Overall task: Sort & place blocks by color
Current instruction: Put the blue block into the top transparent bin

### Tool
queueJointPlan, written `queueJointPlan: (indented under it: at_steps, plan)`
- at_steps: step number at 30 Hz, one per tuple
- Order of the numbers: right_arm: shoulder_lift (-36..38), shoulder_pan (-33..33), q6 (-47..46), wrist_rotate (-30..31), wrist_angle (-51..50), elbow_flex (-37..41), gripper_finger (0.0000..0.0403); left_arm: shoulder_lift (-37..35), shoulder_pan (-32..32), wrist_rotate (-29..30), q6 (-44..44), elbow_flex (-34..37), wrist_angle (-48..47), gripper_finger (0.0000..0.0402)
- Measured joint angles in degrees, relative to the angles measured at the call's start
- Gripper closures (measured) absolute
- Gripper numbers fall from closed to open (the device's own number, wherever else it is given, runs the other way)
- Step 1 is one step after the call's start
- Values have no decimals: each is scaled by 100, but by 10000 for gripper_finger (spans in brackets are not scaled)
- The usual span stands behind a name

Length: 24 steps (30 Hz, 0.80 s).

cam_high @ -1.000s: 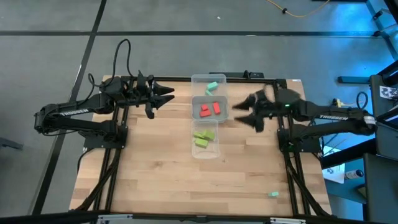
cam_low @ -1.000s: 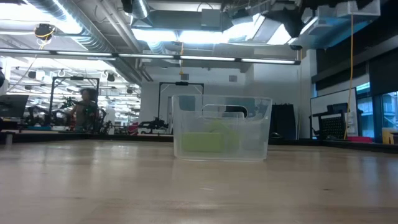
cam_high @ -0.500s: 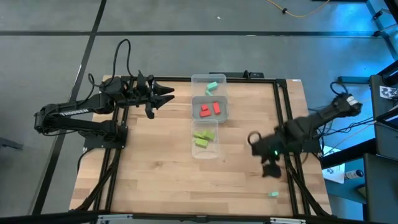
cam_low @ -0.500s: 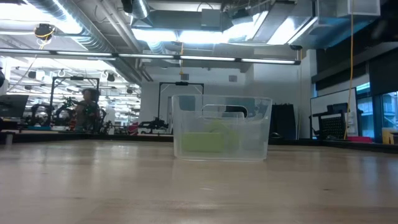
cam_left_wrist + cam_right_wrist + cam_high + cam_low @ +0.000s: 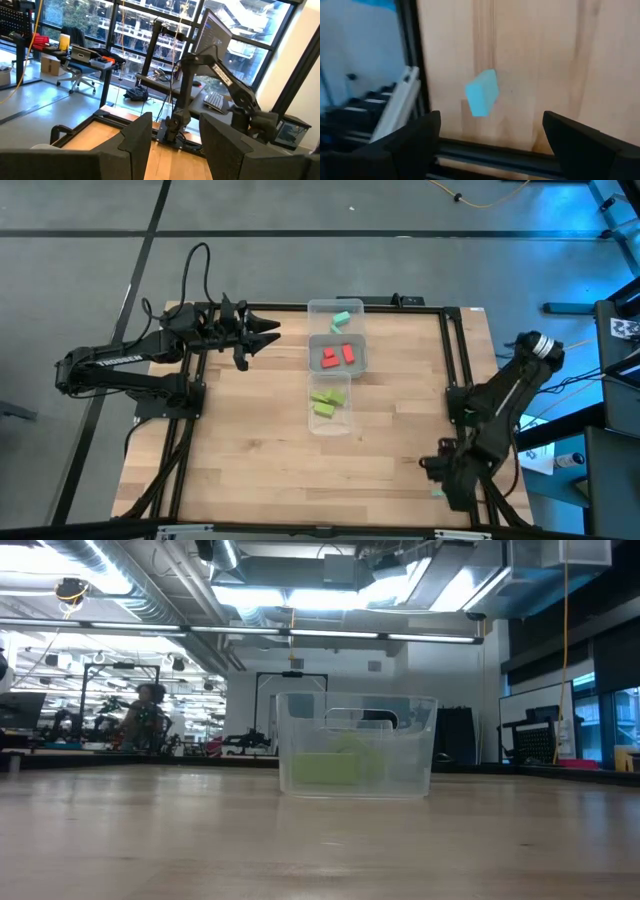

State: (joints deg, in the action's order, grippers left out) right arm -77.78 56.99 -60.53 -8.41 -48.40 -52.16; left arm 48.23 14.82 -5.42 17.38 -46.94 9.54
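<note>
I need to grab the loose mint block by its long sides with my right gripper next, so that I can sort it into the far tray (image 5: 326, 319) with its color.
Three trays stand in a column at the table's middle. The far tray holds two mint blocks (image 5: 342, 319), the middle one red blocks (image 5: 338, 356), the near one lime blocks (image 5: 327, 402). A loose mint block (image 5: 482, 92) lies on the wood near the table's near right corner. My right gripper (image 5: 492, 132) hangs over it, open, with a finger on either side and clear of it. In the high view that gripper (image 5: 440, 475) mostly hides this block. My left gripper (image 5: 265, 332) waits open at the far left, level with the trays.
A black frame rail (image 5: 410, 60) runs along the table's right edge, close beside the loose mint block. The near tray (image 5: 355, 745) with its lime blocks shows in the low view. Bare wood (image 5: 250, 450) lies between the trays and the near edge.
My right gripper has swung from beside the trays toward the table's near right corner, tipping to point down over the loose mint block. The blocks and trays have stayed where they were.
</note>
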Motion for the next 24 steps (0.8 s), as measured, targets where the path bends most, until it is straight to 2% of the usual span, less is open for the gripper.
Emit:
queueJointPlan:
  at_steps: [7,15,24]
  plan:
    - [-856,252,-55,73,527,0,49,0,1,1,1,0,-2,245]
    - [-1430,258,-52,136,714,0,50,2,1,1,-1,0,7,245]
    - [-1619,258,-44,136,712,0,106,2,1,1,0,0,2,245]
